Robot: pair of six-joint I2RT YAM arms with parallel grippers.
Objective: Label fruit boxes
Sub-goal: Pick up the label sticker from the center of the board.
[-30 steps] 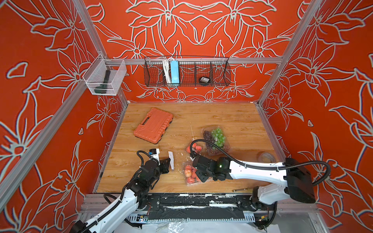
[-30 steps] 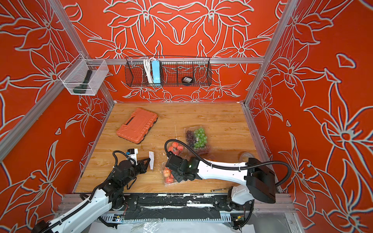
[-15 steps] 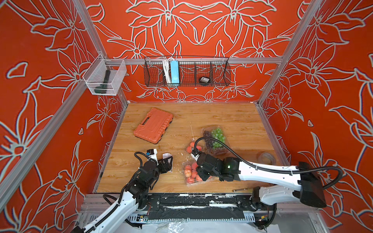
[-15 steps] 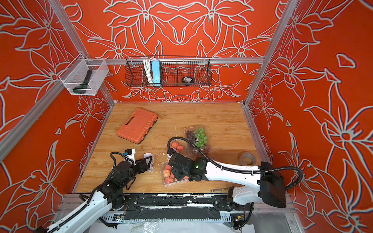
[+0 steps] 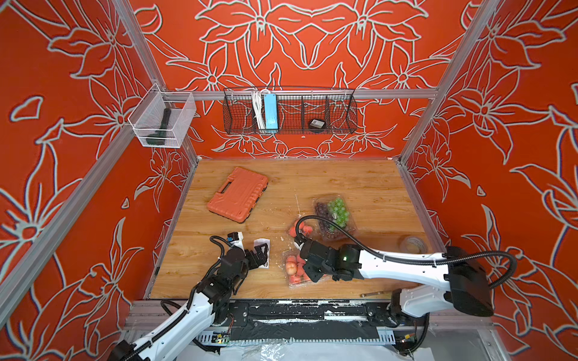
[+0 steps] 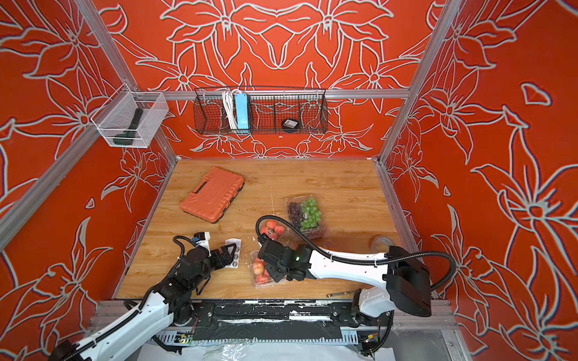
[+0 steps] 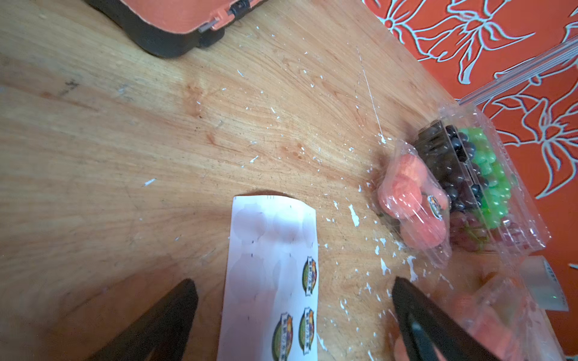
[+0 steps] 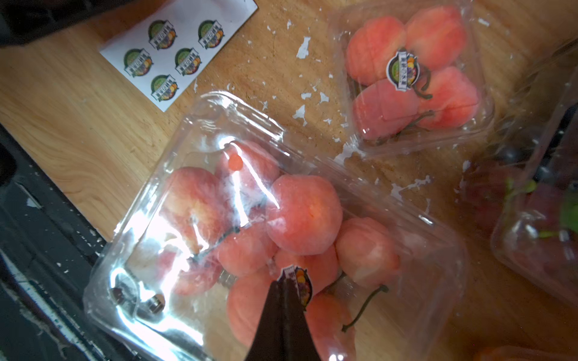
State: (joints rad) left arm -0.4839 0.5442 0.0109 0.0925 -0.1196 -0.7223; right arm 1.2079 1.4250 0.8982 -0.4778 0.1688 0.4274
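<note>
My left gripper isn't ready to close: it needs to come down to the white sheet first.
The sticker sheet (image 7: 269,250) lies flat on the wood, and my left gripper (image 7: 292,281) stands open astride it, touching nothing. My right gripper (image 8: 286,283) is shut and empty, its tips at a round sticker (image 8: 301,287) stuck on the lid of the box of many peaches (image 8: 281,218), which sits near the front edge (image 5: 294,270). The box of few peaches (image 8: 413,75) lies behind it and carries a sticker (image 8: 402,70) on its lid. Beyond it is the grape box (image 5: 336,212), green and purple. In both top views the right wrist hides its fingers.
An orange tool case (image 5: 238,193) lies at the back left of the table. A tape roll (image 5: 413,245) sits at the right edge, a thin stick (image 5: 373,293) at the front. A wire basket (image 5: 289,111) and a clear bin (image 5: 162,123) hang on the walls.
My left gripper has opened and let go of the sticker sheet, which now lies flat. My right gripper has stayed over the many-peaches box with its shut, empty tips at the sticker on the lid.
</note>
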